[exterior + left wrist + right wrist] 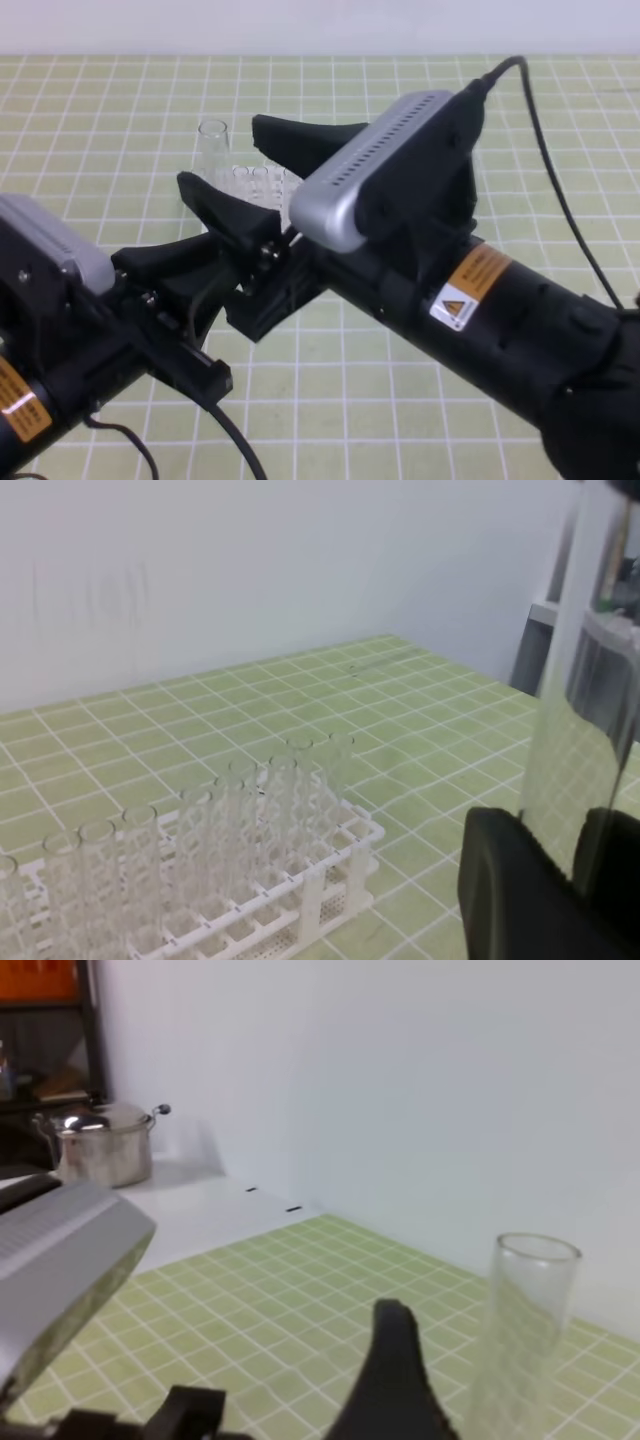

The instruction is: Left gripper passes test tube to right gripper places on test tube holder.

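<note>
My right gripper grabs the test tube by its bare glass below the test tube's rim point(215, 160) point(518, 1345) next, since black fingers already cover the test tube's base.
The test tube point(212, 140) stands upright with its open rim on top, and black fingers hide its lower part. My left gripper point(205, 245) reaches in from the lower left and is shut on the tube's base. In the left wrist view the test tube point(585, 680) rises right beside a left finger point(520, 890). My right gripper point(225, 152) is open, with one finger either side of the tube and apart from it. In the right wrist view the test tube point(530, 1330) stands just right of one black finger point(395, 1380). The test tube holder point(330, 870) holds several clear tubes and lies just behind the grippers.
A green grid mat point(420, 90) covers the table up to a white wall. The left arm's grey housing point(60, 1260) fills the left of the right wrist view. A steel pot point(100, 1145) sits on a white counter beyond. Grey shelving point(545, 650) stands at the mat's far right.
</note>
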